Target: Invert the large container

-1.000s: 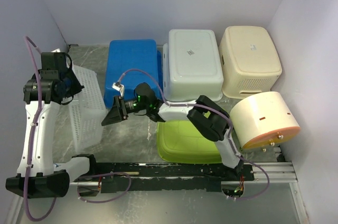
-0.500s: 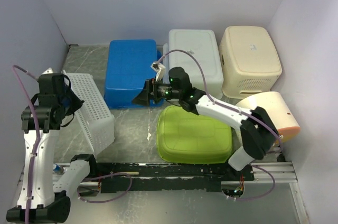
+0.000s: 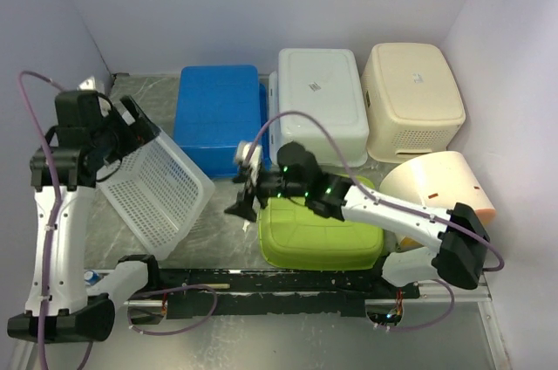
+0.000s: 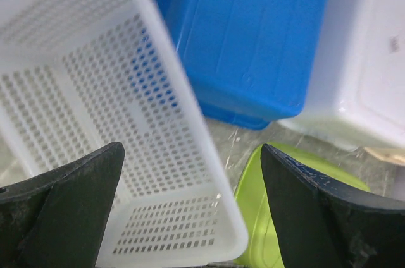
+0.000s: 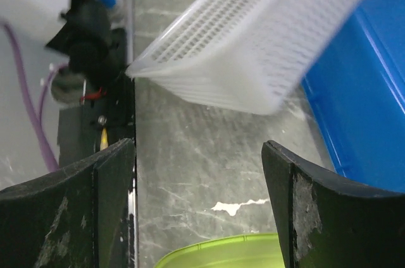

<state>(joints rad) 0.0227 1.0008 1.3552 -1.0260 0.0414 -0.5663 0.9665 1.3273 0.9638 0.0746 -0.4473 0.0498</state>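
Next, the right gripper grabs the container by its near-end rim (image 3: pixel 190 223) (image 5: pixel 201 74) to turn the large container upside down.
The large container, a white perforated basket (image 3: pixel 155 182), is tilted at the left of the table with its far end high by my left gripper (image 3: pixel 129 123) and its near end low. It looks blurred in both wrist views. In the left wrist view the basket (image 4: pixel 95 91) lies beyond my left gripper (image 4: pixel 190 217), whose fingers (image 4: pixel 69 205) stand wide open with nothing between them. My right gripper (image 3: pixel 241 205) is open over bare table, right of the basket and apart from it. The right wrist view shows the basket (image 5: pixel 253 47) ahead of that gripper (image 5: pixel 199 211).
Upside-down tubs stand around: a blue one (image 3: pixel 218 117), a white one (image 3: pixel 318 104) and a cream one (image 3: pixel 411 99) at the back, and a green one (image 3: pixel 318 235) under the right arm. A round cream container (image 3: pixel 440 182) lies at the right. The rail (image 3: pixel 288 283) runs along the near edge.
My left gripper has opened and let go of the basket, which has tipped over toward the right. The right arm has swung right, away from the basket.
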